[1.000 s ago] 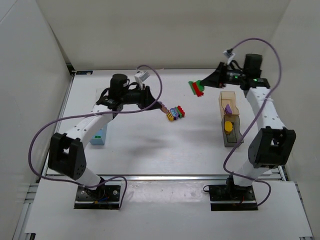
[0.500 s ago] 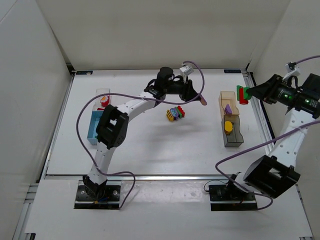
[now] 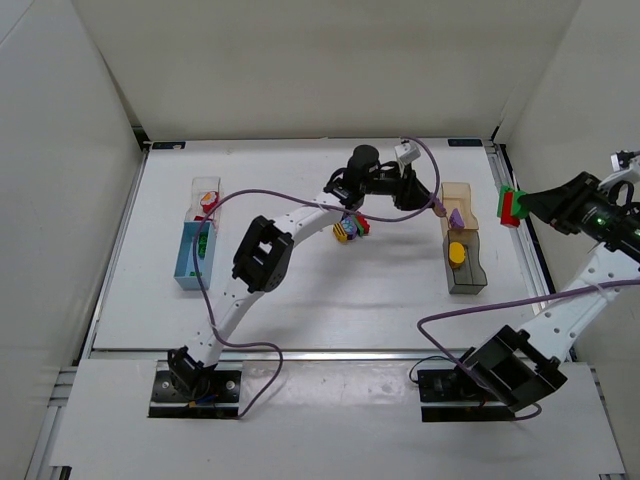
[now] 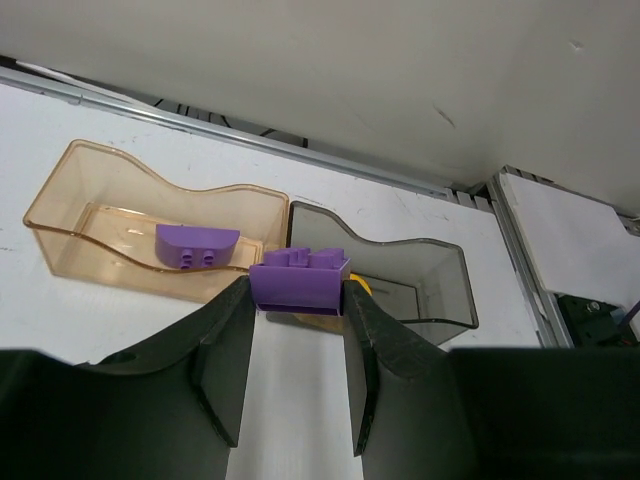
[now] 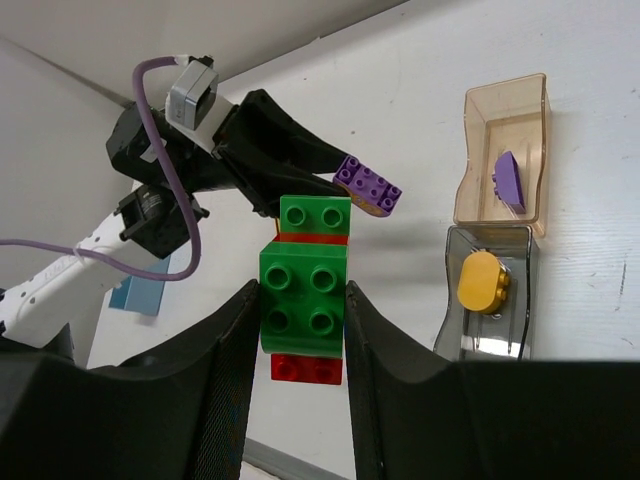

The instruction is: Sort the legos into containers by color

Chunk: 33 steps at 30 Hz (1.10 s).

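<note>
The purple lego in my left gripper is still short of the tan container's rim and would end on the tabletop, so it is too early to open; it should move about 6 cm to the right first, over the container.
My left gripper (image 4: 297, 300) is shut on a purple lego (image 4: 300, 281), held above the table just at the left edge of the tan container (image 4: 70, 220). Another purple lego (image 4: 197, 245) lies in the tan one. A yellow lego (image 5: 482, 281) lies in the dark one (image 5: 520, 335). My right gripper (image 5: 300, 300) is shut on a green and red stack of legos (image 5: 305, 290), raised at the table's right edge (image 3: 512, 203). A mixed pile of legos (image 3: 350, 228) lies mid-table under the left arm.
The light blue container (image 3: 186, 262) and the clear container (image 3: 207, 187) stand end to end at the left, with small pieces inside. A purple cable loops from the left arm (image 3: 290, 215) across the table's middle. White walls enclose the table.
The left arm swung right from the pile to the tan container, carrying the purple lego. The right arm swung right to the table's edge with the green and red stack.
</note>
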Motion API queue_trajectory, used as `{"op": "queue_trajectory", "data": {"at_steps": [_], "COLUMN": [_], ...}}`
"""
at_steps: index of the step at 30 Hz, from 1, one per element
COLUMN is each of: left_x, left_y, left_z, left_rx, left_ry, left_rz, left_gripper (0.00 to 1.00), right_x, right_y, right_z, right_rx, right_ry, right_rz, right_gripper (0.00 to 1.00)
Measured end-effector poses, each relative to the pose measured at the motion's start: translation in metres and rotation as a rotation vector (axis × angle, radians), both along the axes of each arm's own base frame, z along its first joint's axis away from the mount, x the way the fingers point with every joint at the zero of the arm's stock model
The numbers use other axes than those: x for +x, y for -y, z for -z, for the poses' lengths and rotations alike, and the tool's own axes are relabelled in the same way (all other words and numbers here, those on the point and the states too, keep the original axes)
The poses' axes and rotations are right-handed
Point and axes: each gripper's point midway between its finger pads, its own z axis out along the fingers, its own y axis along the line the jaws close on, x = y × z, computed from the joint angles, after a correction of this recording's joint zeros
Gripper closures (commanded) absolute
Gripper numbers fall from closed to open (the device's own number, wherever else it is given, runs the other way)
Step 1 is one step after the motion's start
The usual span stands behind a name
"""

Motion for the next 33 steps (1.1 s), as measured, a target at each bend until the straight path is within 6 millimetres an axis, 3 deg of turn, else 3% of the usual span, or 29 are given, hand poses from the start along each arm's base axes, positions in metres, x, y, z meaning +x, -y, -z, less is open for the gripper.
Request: {"op": "queue_trajectory", "data": {"at_steps": [5,15,25,29,33], "left_x": [-0.003,0.013,0.021,0.021,0.02], "left_y": [0.013,0.039,0.053,0.056,0.059], "left_z": [0.006,0.005,0.021,0.022,0.016], "left_rx": [-0.022,-0.088,-0.095,-0.09,-0.105], "left_ry": [0.03,0.135,0.175,0.179,0.194], "left_rz": [0.018,-0.041,-0.1,-0.116,-0.121], "left_gripper": [0.87,0.85,0.84,0.8,0.67], "right_x": [-0.009,-0.021,-0.023,-0.026,-0.029], "right_y": [0.004,0.006,0.003,0.0,-0.004], "right_z": [0.0,-0.003,-0.007,-0.009,-0.01], "right_rx": [0.011,0.018,0.02,0.021,0.02], "right_ry": [-0.001,-0.008,-0.01,-0.012,-0.012], "right_rz": [0.02,0.037,0.038,0.041,0.041], "right_gripper": [1.0,1.0,1.0,1.0,1.0]}}
